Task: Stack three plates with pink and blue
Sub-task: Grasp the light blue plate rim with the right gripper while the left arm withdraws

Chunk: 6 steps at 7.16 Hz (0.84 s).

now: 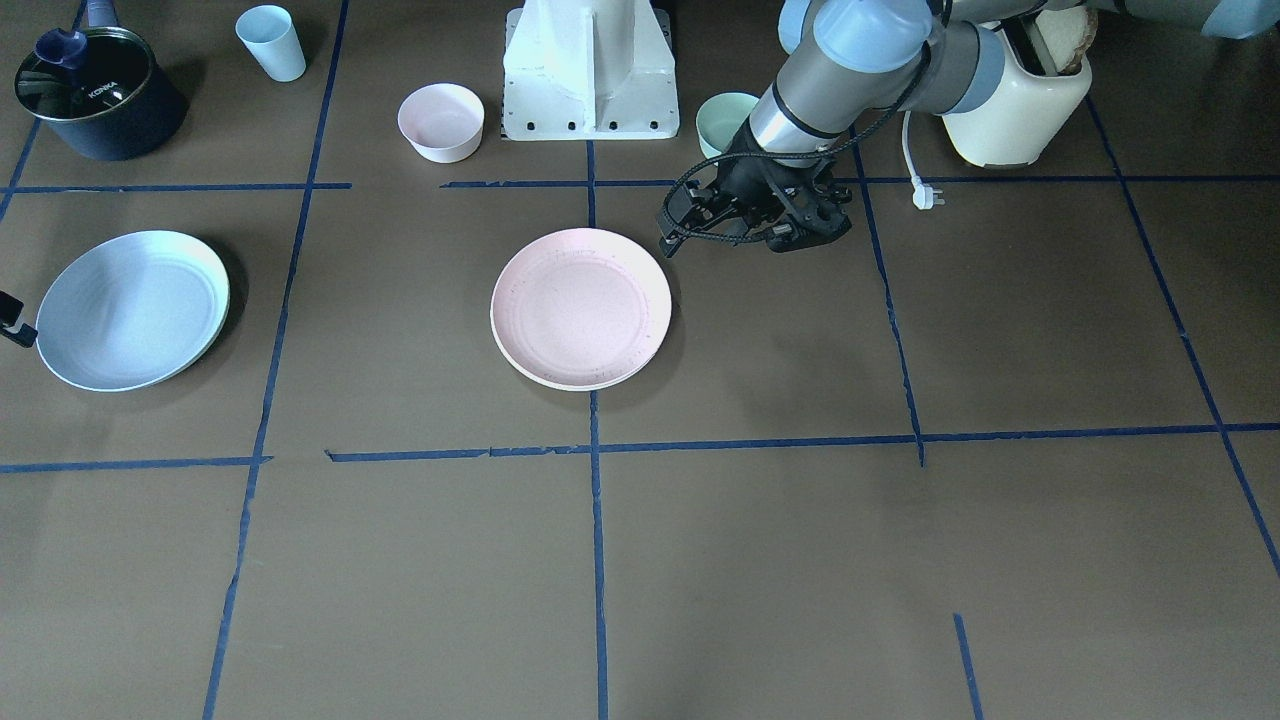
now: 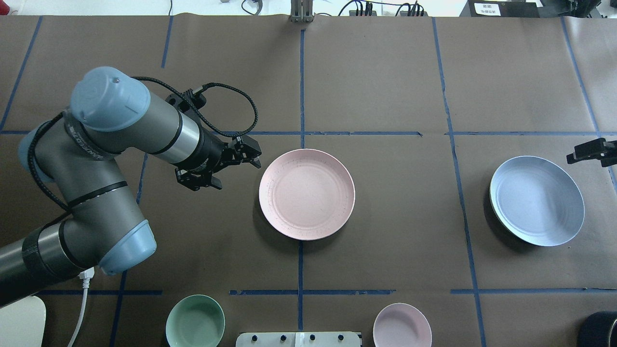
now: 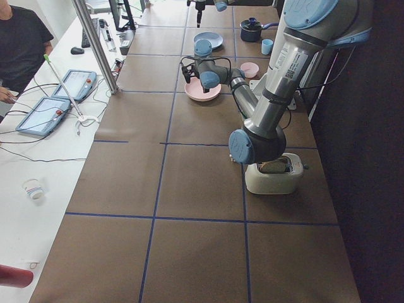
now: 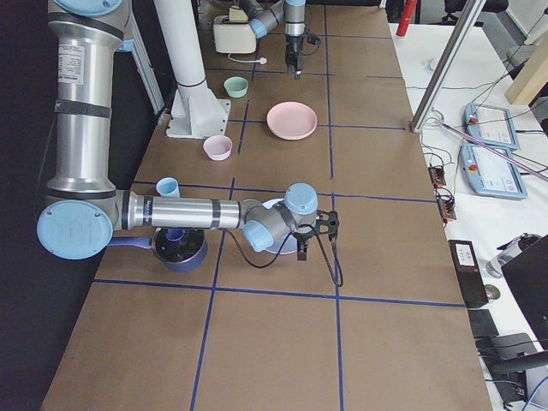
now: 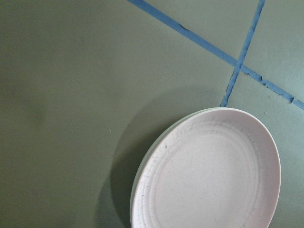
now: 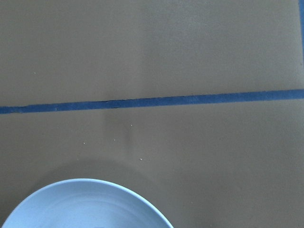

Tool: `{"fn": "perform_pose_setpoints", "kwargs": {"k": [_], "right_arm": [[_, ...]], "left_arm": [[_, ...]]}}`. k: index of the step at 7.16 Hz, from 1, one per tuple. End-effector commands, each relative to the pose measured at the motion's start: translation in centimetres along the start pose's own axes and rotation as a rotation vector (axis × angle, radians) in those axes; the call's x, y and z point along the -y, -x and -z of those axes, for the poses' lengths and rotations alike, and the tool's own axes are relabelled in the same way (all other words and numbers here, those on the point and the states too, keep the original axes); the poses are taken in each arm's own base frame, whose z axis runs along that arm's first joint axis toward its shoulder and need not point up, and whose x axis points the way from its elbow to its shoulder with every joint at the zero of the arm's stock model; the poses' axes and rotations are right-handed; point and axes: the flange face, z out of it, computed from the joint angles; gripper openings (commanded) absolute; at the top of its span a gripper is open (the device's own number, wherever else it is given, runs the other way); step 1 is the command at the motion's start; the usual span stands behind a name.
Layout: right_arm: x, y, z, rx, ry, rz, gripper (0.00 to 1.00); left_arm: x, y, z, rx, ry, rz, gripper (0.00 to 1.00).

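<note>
The right gripper takes the light blue plate by its rim (image 1: 42, 319) next, to stack the pink (image 1: 581, 307) and blue plates.
The pink plate (image 2: 307, 194) lies at the table's middle, also in the front view (image 1: 580, 308) and the left wrist view (image 5: 209, 175). A pale cream rim (image 5: 140, 168) shows just beneath it, which is that of another plate stacked under it. The light blue plate (image 2: 537, 200) lies alone far to the robot's right (image 1: 130, 310), and its edge shows in the right wrist view (image 6: 85, 204). My left gripper (image 2: 253, 154) hovers just left of the pink plate, open and empty. My right gripper (image 2: 585, 154) is beside the blue plate's far outer rim, open and empty.
A small pink bowl (image 2: 402, 325) and a mint-green bowl (image 2: 195, 322) stand near the robot base (image 1: 590, 70). A light blue cup (image 1: 272, 42) and a dark pot (image 1: 95, 95) are at the robot's right rear. A cream toaster (image 1: 1015, 110) with its plug (image 1: 925, 195) is at the left rear.
</note>
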Motion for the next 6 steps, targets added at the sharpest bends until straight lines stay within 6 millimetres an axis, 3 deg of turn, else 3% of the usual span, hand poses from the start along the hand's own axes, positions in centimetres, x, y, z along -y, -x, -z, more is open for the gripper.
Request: {"fn": "perform_pose_setpoints", "kwargs": {"k": [1, 3, 5, 6], "right_arm": [[-3.0, -0.4, -2.2, -0.001, 0.032, 0.020, 1.00], [-3.8, -2.2, -3.4, -0.025, 0.059, 0.000, 1.00], [-4.0, -2.3, -4.1, -0.030, 0.074, -0.004, 0.94], [-3.9, -2.0, -4.4, -0.029, 0.078, -0.001, 0.79]], "left_arm": [[0.6, 0.0, 2.0, 0.010, -0.010, -0.003, 1.00], [1.1, 0.5, 2.2, 0.013, -0.016, 0.000, 1.00], [1.4, 1.0, 2.7, 0.014, -0.023, -0.012, 1.00], [1.4, 1.1, 3.1, 0.009, -0.025, -0.015, 1.00]]}}
